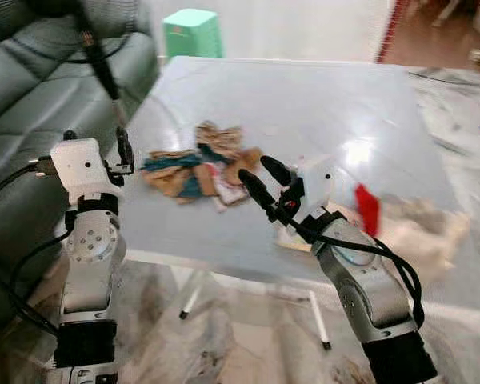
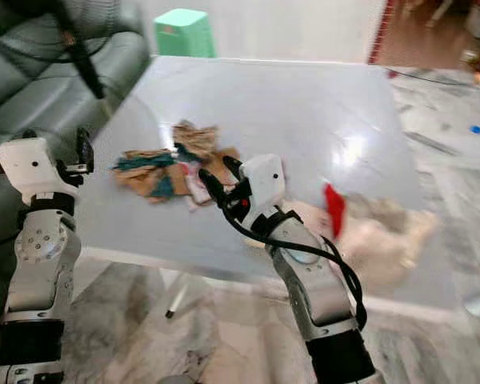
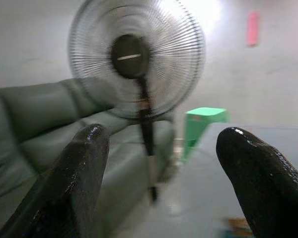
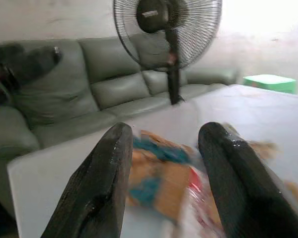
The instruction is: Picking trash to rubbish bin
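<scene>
The left gripper next needs to grab the crumpled brown-and-teal paper wad by its teal fold (image 1: 190, 187), so that the wad can go into the rubbish bin.
A pile of crumpled brown and teal wrappers (image 1: 194, 168) lies on the white table (image 1: 304, 104), towards its near left part. My right gripper (image 1: 255, 170) hovers just right of the pile, open, fingers pointing at it with nothing between them. In the right wrist view the same trash (image 4: 159, 173) lies just beyond the spread fingers (image 4: 107, 163). A red scrap (image 1: 368, 208) and a pale crumpled sheet (image 1: 420, 228) rest near the table's front right. My left gripper (image 3: 161, 144) is raised at the table's left edge, open and empty.
A grey-green sofa (image 1: 32, 80) runs along the left, close to the table. A standing fan (image 3: 136, 54) rises between sofa and table, its pole (image 1: 100, 60) near my left arm. A green stool (image 1: 192, 32) stands beyond the table's far edge. Marble floor lies below.
</scene>
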Tool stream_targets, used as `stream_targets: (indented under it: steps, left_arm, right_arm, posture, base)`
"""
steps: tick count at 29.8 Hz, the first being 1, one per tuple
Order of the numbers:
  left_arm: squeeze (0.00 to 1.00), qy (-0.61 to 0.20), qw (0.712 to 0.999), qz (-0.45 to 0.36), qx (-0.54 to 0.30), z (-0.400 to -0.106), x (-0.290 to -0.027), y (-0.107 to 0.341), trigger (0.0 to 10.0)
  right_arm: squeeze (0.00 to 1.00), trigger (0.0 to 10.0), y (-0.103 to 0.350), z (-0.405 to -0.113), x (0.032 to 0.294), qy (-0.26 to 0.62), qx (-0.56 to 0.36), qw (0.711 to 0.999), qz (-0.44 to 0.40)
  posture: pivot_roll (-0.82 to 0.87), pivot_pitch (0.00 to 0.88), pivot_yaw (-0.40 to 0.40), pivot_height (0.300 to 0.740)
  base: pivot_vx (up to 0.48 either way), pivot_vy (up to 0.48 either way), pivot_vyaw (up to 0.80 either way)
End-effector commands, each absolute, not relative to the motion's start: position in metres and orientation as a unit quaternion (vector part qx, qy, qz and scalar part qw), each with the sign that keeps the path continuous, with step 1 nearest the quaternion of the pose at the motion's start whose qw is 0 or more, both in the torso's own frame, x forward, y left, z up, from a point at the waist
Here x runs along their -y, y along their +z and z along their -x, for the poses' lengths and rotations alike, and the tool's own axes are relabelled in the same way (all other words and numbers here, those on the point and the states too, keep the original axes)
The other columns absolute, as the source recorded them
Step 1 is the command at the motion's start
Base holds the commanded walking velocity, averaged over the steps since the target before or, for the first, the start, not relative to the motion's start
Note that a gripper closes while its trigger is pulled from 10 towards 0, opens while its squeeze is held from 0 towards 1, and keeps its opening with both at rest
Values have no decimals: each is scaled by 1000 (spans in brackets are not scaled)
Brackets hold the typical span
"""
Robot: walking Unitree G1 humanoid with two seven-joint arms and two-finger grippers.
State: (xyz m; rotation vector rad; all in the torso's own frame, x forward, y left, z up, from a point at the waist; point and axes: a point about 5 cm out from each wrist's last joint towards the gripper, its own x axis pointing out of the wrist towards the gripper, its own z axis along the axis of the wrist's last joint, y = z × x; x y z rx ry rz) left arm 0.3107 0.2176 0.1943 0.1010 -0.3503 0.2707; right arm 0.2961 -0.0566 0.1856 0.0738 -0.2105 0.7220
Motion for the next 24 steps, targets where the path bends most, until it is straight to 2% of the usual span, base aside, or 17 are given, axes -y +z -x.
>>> stream_targets:
  steps: [1,5,8,17,24]
  left_arm:
    - [0,116,976,-48,180,-312,-209,199,10000]
    - [0,112,976,-51,178,-312,-208,198,10000]
    - [0,110,977,-50,174,-312,-207,196,10000]
    - [0,102,981,-45,162,-313,-204,190,10000]
    - [0,21,997,-33,61,-320,-187,157,10000]
  right_arm:
    - [0,10000,184,-297,64,341,104,934,-28]
    - [0,10000,184,-297,65,339,105,934,-27]
    - [0,10000,184,-297,65,338,106,935,-27]
    - [0,10000,183,-296,65,336,106,935,-27]
    - [0,10000,184,-297,66,333,102,937,-18]
  posture:
    - [26,32,29,740]
    - [26,34,30,740]
    - [26,37,31,740]
    - [26,42,29,740]
    - [20,49,26,740]
  base:
    - [311,368,0]
    - [360,315,0]
    - [373,0,0]
    - [0,0,0]
    - [0,0,0]
